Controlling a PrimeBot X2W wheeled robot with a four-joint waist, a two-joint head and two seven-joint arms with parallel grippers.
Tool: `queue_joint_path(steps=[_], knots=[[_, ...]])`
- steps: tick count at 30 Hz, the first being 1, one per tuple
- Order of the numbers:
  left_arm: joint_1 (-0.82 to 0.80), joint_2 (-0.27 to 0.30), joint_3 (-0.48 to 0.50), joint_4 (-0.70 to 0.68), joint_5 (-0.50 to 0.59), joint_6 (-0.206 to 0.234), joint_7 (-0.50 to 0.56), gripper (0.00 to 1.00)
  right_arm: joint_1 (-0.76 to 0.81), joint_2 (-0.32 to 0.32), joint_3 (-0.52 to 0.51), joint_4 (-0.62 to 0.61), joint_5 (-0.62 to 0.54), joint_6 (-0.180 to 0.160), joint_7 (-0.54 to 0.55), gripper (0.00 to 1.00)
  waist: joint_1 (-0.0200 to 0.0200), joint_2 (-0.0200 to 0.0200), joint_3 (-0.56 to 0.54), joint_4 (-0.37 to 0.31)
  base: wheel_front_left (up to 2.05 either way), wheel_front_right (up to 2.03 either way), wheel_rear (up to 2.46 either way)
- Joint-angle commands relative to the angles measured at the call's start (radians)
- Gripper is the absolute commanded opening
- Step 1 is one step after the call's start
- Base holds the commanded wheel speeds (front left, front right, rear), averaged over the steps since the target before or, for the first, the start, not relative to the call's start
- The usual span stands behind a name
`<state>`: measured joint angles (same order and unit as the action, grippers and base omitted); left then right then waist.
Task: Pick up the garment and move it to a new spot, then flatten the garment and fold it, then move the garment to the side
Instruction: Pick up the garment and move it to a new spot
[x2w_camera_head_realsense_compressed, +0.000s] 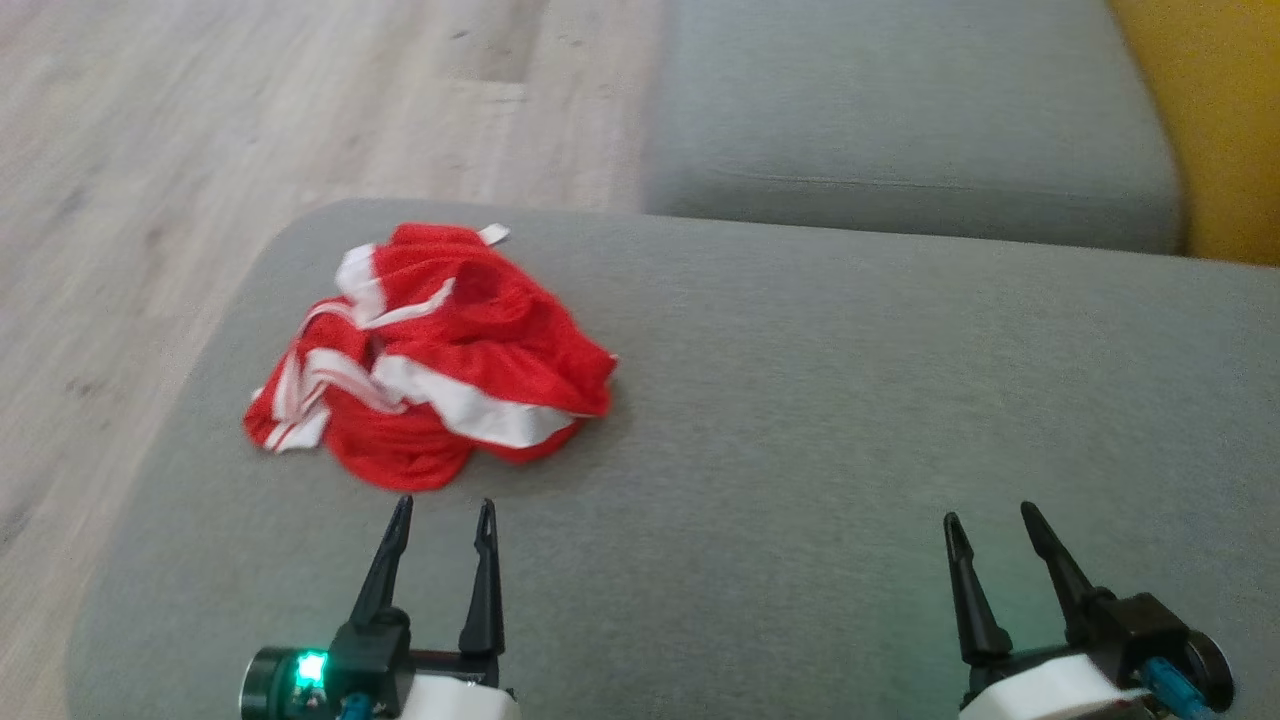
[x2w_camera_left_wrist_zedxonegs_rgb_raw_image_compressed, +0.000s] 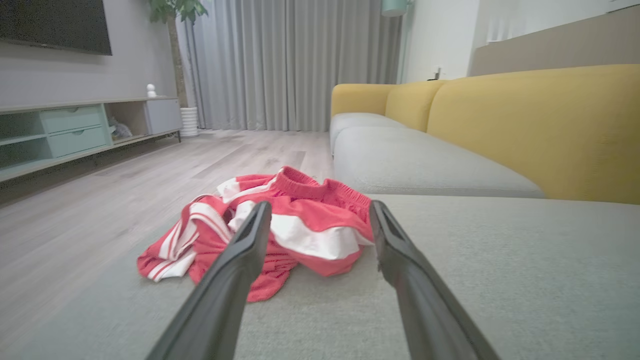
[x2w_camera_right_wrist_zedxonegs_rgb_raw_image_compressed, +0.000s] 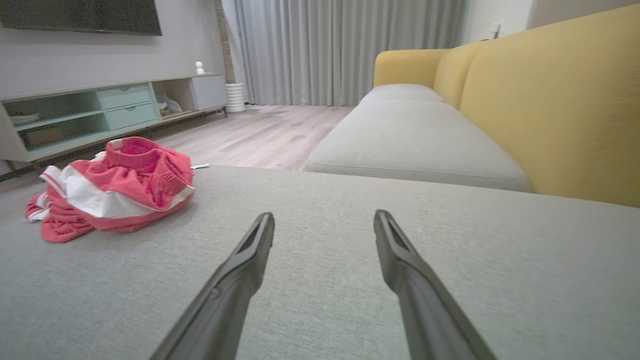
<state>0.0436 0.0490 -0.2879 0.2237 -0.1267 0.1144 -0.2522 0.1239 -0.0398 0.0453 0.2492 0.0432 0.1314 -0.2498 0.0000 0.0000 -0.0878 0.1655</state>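
The ribbed red waistband (x2w_camera_head_realsense_compressed: 569, 326) is standing up and the striped cloth (x2w_camera_head_realsense_compressed: 324, 382) lies slumped. My left gripper will next pinch the garment by that waistband.
Two crumpled red garments with white stripes (x2w_camera_head_realsense_compressed: 430, 355), shorts and a jersey, lie in a heap on the left part of the grey sofa cushion (x2w_camera_head_realsense_compressed: 800, 450). My left gripper (x2w_camera_head_realsense_compressed: 445, 510) is open just short of the heap's near edge, fingers pointing at it, nothing between them. The left wrist view has the heap (x2w_camera_left_wrist_zedxonegs_rgb_raw_image_compressed: 300, 225) right beyond the open fingertips. My right gripper (x2w_camera_head_realsense_compressed: 990, 520) is open over bare cushion far to the right. From the right wrist, the heap (x2w_camera_right_wrist_zedxonegs_rgb_raw_image_compressed: 115, 190) sits off to the left of the open gripper (x2w_camera_right_wrist_zedxonegs_rgb_raw_image_compressed: 325, 217).
The cushion's rounded left edge drops to a wooden floor (x2w_camera_head_realsense_compressed: 150, 200). A second grey seat cushion (x2w_camera_head_realsense_compressed: 900, 110) lies beyond, with the yellow backrest (x2w_camera_head_realsense_compressed: 1220, 120) on the right. A TV cabinet (x2w_camera_left_wrist_zedxonegs_rgb_raw_image_compressed: 75, 130) and curtains (x2w_camera_left_wrist_zedxonegs_rgb_raw_image_compressed: 290, 65) stand far off.
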Motion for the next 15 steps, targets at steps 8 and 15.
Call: queue_joint_path(steps=[8, 15], knots=[[-0.07, 0.001, 0.082, -0.043, 0.031, 0.004, -0.01, 1.0, -0.051, -0.01, 0.011, -0.036, -0.001, -0.001, -0.012, 1.0, 0.0, 0.0, 0.049, 0.248, 0.0, 0.0, 0.0], [-0.057, 0.001, 0.141, -0.079, 0.035, 0.021, -0.01, 1.0, -0.092, -0.01, 0.028, -0.028, -0.015, -0.001, -0.012, 1.0, 0.0, 0.0, 0.083, 0.304, 0.0, 0.0, 0.0]])
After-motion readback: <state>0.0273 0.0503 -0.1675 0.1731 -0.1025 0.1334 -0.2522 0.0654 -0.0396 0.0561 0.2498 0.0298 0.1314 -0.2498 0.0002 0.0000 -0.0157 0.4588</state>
